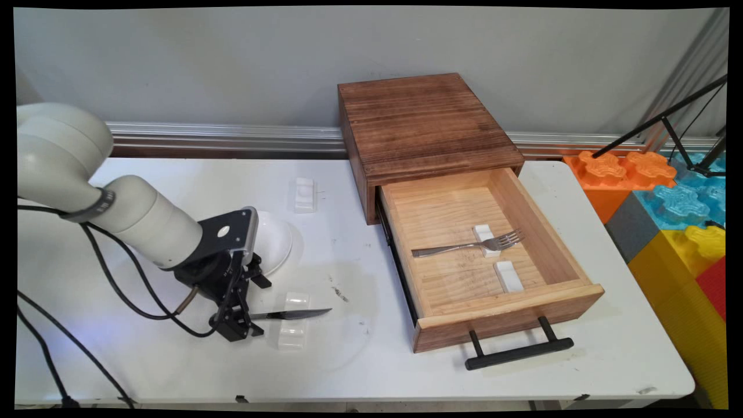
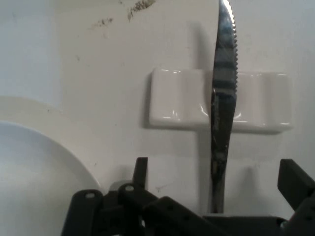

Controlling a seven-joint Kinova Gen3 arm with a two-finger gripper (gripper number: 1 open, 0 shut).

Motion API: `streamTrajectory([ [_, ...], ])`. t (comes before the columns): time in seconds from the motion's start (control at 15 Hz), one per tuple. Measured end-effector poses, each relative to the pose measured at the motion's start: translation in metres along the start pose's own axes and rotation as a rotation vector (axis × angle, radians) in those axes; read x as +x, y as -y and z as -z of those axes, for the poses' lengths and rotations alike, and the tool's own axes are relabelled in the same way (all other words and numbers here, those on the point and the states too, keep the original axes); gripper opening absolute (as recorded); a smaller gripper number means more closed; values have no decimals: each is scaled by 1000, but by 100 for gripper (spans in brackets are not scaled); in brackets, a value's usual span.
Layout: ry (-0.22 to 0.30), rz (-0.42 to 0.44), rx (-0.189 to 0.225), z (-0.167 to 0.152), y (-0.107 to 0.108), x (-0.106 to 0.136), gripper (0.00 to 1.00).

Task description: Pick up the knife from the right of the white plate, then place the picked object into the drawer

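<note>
My gripper will carry the serrated knife off its ceramic rest into the open drawer, so next it will grab the knife by its handle (image 1: 267,316).
A serrated table knife (image 1: 296,314) (image 2: 224,98) lies across a small white ceramic rest (image 1: 292,337) (image 2: 177,98) on the white table, blade pointing right towards the drawer. My black gripper (image 1: 235,325) (image 2: 216,177) is low over the knife's handle end, open, with one finger on each side of the handle. The linkage hides the handle itself. A white plate (image 1: 277,238) (image 2: 29,177) sits just behind the gripper.
A wooden box (image 1: 418,122) stands at the back with its drawer (image 1: 511,302) pulled open; inside are a fork (image 1: 464,248) and two white rests (image 1: 509,276). Another white rest (image 1: 305,194) lies behind the plate. Coloured foam blocks (image 1: 673,203) stand past the table's right edge.
</note>
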Motion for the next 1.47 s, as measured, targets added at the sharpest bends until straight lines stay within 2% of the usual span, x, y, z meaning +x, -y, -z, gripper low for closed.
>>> streamTrajectory([
  [0.47,-8,-12,5,-13,2,-3,100],
  [0.53,-8,-14,6,-14,2,-3,0],
  [1.07,2,-22,1,-12,2,-9,0],
  [1.47,-2,-23,4,3,9,-7,0],
])
